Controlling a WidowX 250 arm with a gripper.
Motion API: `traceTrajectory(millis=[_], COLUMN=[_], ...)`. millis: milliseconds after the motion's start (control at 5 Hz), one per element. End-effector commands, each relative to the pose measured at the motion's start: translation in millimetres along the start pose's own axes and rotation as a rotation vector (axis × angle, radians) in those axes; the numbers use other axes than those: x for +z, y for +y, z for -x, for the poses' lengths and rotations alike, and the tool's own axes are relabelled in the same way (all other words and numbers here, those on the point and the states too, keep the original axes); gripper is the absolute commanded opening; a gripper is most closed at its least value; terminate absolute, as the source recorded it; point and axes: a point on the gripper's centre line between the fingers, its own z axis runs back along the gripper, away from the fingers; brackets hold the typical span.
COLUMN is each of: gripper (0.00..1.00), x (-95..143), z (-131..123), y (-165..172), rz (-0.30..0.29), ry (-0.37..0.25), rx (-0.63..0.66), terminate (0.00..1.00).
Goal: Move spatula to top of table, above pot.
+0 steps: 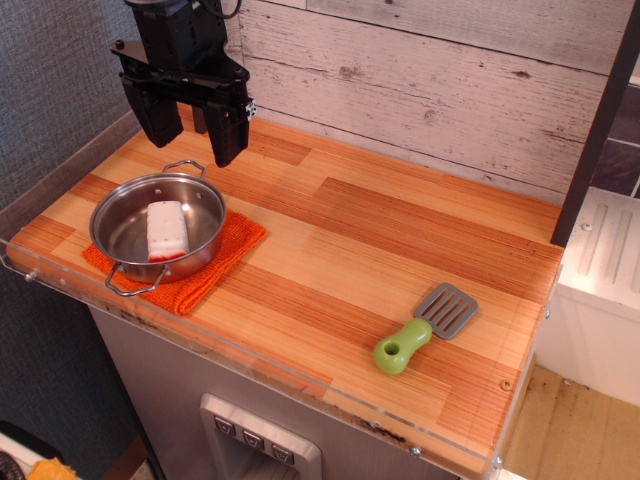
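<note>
Next, the gripper grabs the spatula by its green handle [402, 348] and moves it to the top of the table above the pot.
The spatula [424, 330] lies flat near the table's front right, its lime-green handle toward the front edge and its grey slotted blade pointing back right. The shiny steel pot [157, 232] with two wire handles stands at the left on an orange knitted cloth [190, 270] and holds a white block with a red end [167, 231]. My black gripper [192, 128] hangs in the air above the far left of the table [350, 230], behind the pot. Its fingers [228, 130] are spread apart and hold nothing. It is far from the spatula.
A whitewashed plank wall runs behind the table. A clear acrylic rim [250, 365] lines the front and left edges. A dark post [600, 120] stands at the right end, with a white appliance [605, 290] beyond it.
</note>
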Motion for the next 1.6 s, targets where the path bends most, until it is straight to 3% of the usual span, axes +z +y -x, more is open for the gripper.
traceTrajectory(millis=[0, 400, 800, 1200, 1400], gripper=[1.0, 1.0, 1.0, 1.0, 1.0], x=[0, -4, -13, -42, -63], z=[0, 5, 24, 40, 47], y=[0, -66, -134, -162, -174], rz=[0.0, 0.067, 0.032, 0.004, 0.006], ry=[0.0, 0.0, 0.06, 0.16, 0.172], rx=[0.0, -0.194, -0.476, -0.532, -0.499], terminate=[0.0, 0.0, 0.0, 0.0, 0.0])
